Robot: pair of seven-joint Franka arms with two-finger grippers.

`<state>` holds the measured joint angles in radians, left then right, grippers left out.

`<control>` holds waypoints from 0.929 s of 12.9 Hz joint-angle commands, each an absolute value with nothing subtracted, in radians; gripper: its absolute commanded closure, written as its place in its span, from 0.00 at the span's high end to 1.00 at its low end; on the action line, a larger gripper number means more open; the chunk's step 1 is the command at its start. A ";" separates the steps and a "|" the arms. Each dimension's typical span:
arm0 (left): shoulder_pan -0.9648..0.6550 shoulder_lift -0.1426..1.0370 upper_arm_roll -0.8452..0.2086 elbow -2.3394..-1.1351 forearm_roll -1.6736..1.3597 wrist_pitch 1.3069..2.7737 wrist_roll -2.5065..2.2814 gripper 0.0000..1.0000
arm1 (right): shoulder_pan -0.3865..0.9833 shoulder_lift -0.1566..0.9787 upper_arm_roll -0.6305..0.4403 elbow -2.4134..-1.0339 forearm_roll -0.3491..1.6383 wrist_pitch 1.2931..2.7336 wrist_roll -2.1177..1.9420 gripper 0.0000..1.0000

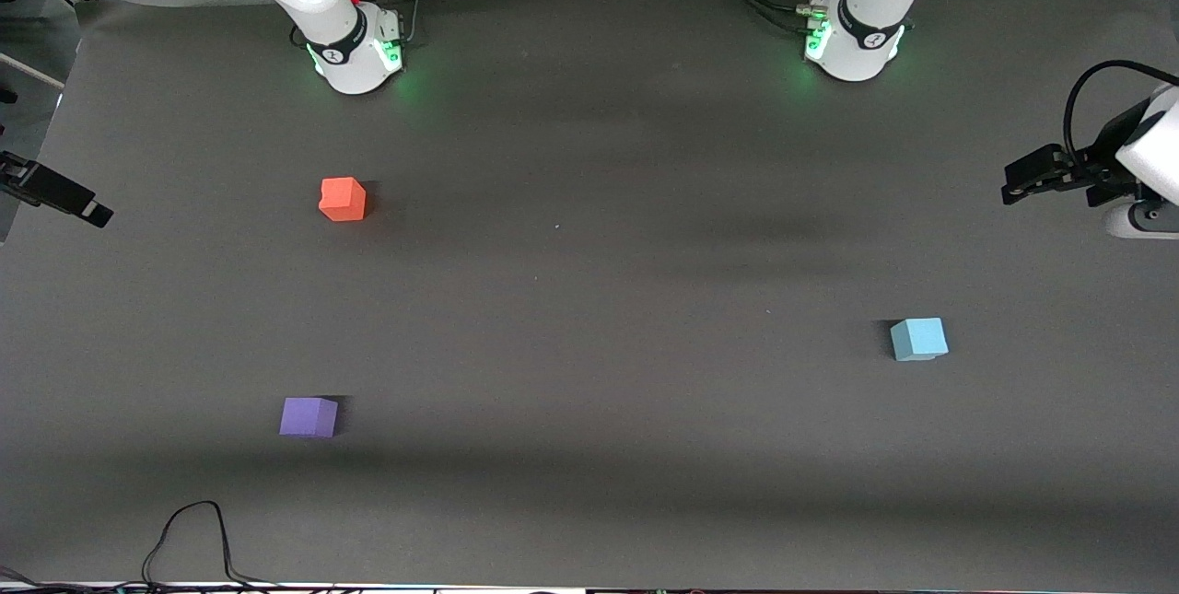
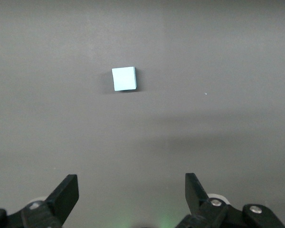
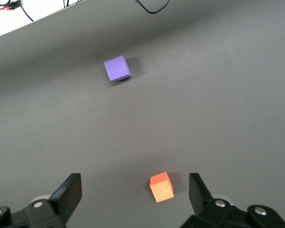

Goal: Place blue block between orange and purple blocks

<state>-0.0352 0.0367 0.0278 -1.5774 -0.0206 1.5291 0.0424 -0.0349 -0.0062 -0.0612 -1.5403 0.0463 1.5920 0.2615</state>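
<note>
My left gripper should next grab the light blue block (image 1: 918, 339) by two opposite sides, to set it between the orange and purple blocks.
The light blue block (image 1: 918, 339) sits on the dark table toward the left arm's end; it also shows in the left wrist view (image 2: 124, 79). The orange block (image 1: 343, 199) and the purple block (image 1: 309, 416) sit toward the right arm's end, the purple one nearer the front camera. Both show in the right wrist view, orange (image 3: 161, 187) and purple (image 3: 117, 68). My left gripper (image 1: 1018, 181) hangs high at the table's left-arm end, open and empty (image 2: 131, 190). My right gripper (image 1: 87, 207) hangs high at the right-arm end, open and empty (image 3: 135, 190), over the area by the orange block.
The two arm bases (image 1: 355, 51) (image 1: 852, 41) stand along the table's edge farthest from the front camera. A black cable (image 1: 193, 539) loops onto the table edge nearest the front camera, near the purple block; it also shows in the right wrist view (image 3: 152, 7).
</note>
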 commanded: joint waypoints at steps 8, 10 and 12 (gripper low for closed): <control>-0.012 0.010 0.035 -1.742 -0.009 1.664 0.083 1.00 | -0.032 0.003 -0.064 -1.513 0.032 1.588 0.245 1.00; -0.012 0.052 0.035 -1.814 -0.009 1.788 0.084 1.00 | -0.032 0.003 -0.064 -1.513 0.032 1.588 0.245 1.00; -0.012 0.102 0.035 -1.882 -0.009 1.928 0.084 1.00 | -0.032 0.003 -0.064 -1.511 0.032 1.588 0.245 1.00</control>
